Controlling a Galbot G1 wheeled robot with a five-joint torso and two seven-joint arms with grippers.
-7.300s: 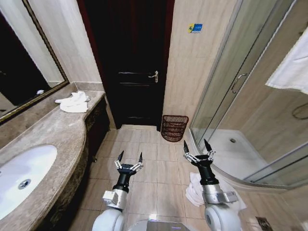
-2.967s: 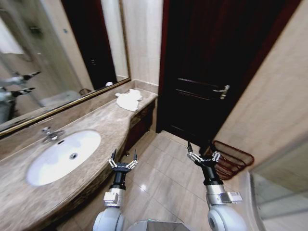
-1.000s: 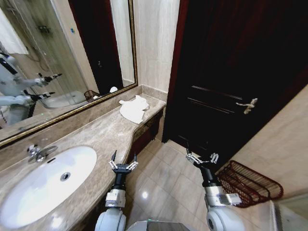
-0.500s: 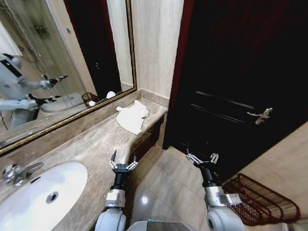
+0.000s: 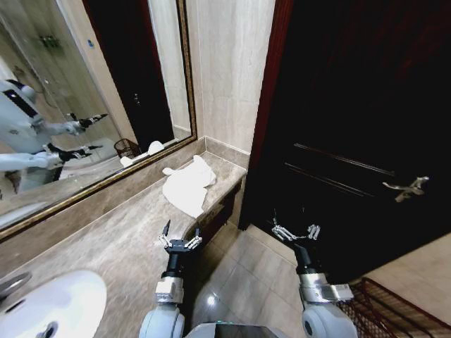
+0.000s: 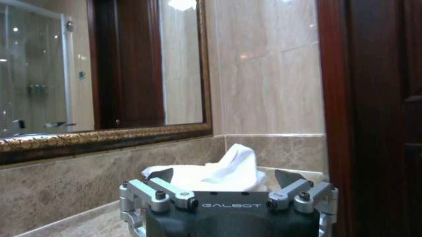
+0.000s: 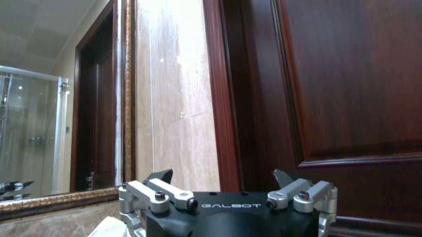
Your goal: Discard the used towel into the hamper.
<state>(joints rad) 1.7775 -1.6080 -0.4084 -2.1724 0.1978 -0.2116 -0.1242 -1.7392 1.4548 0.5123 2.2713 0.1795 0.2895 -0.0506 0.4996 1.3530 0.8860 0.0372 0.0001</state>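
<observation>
Most of the white towel (image 5: 187,186) lies slack on the marble, so my left gripper should next pinch the low bunched fold at the towel's near left edge.
A crumpled white towel (image 5: 187,186) lies on the far end of the marble counter (image 5: 120,246), close to the wall corner. It also fills the middle of the left wrist view as the towel (image 6: 221,170), straight ahead of my left gripper (image 6: 224,175). My left gripper (image 5: 180,236) is open, held low in front of me, short of the towel. Out over the floor tiles my right gripper (image 5: 292,227) is open too and holds nothing. The dark red-brown wire hamper (image 5: 394,310) shows partly at the lower right, on the floor by the door.
A gold-framed mirror (image 5: 77,105) runs along the wall above the counter. A white sink (image 5: 49,310) sits at the lower left. A dark wooden door (image 5: 352,127) with a metal handle (image 5: 409,189) stands ahead on the right. Beige floor tiles (image 5: 246,282) lie between counter and door.
The whole view has swung left and closer to the counter: the towel sits nearer, the sink and hamper slide toward the frame edges. Both grippers keep their open pose.
</observation>
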